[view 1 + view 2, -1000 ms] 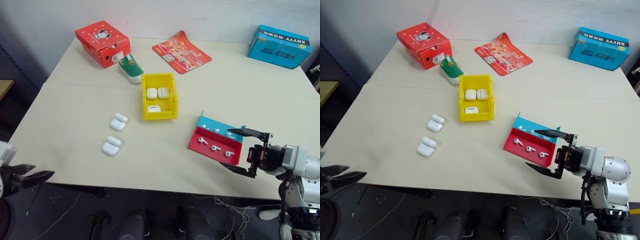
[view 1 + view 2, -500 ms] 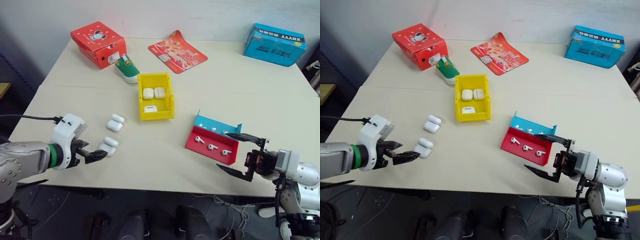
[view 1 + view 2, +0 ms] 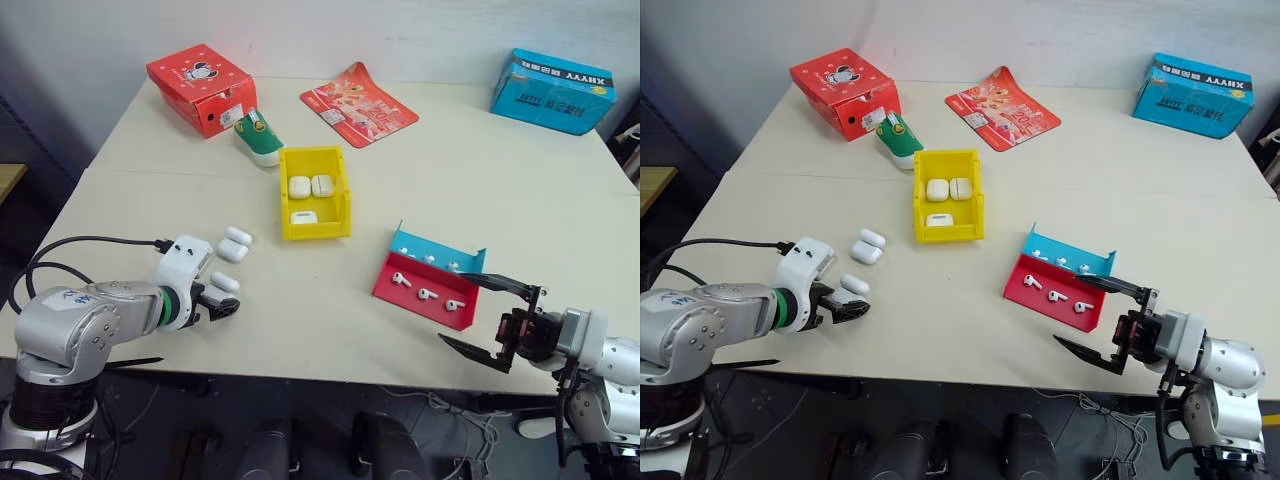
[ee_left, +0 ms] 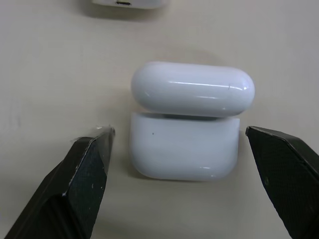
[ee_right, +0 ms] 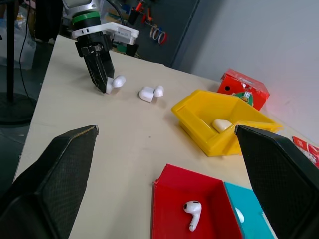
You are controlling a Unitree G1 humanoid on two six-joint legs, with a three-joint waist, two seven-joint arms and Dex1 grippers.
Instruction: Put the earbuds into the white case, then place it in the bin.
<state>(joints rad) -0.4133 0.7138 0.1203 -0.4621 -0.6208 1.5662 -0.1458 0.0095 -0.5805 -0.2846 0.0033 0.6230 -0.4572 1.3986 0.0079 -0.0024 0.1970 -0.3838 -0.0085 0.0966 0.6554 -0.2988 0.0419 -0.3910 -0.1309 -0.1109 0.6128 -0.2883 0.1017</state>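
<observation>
My left gripper's fingers are beside the white case (image 4: 184, 147), below the case's flipped-up lid, ready to close on it.
Two white cases lie open on the table left of the yellow bin (image 3: 345, 205). My left gripper (image 3: 222, 303) is open, its fingers (image 4: 84, 174) standing on either side of the nearer white case (image 4: 184, 149), whose lid (image 4: 193, 89) is flipped up. The other open case (image 3: 235, 245) lies just beyond. Three closed cases (image 3: 312, 186) rest in the bin. Several earbuds (image 3: 430, 294) lie in the red-and-blue tray (image 3: 392, 290). My right gripper (image 3: 452, 308) hangs open at the tray's near right corner, holding nothing.
A red carton (image 3: 202, 87) and a green-and-white shoe toy (image 3: 262, 138) sit at the back left. A red leaflet (image 3: 360, 103) lies at the back middle, a blue box (image 3: 552, 90) at the back right. The table's front edge runs close under both grippers.
My left arm has swung in from the left edge, and its open fingers now straddle the nearer case. The right gripper has sunk a little.
</observation>
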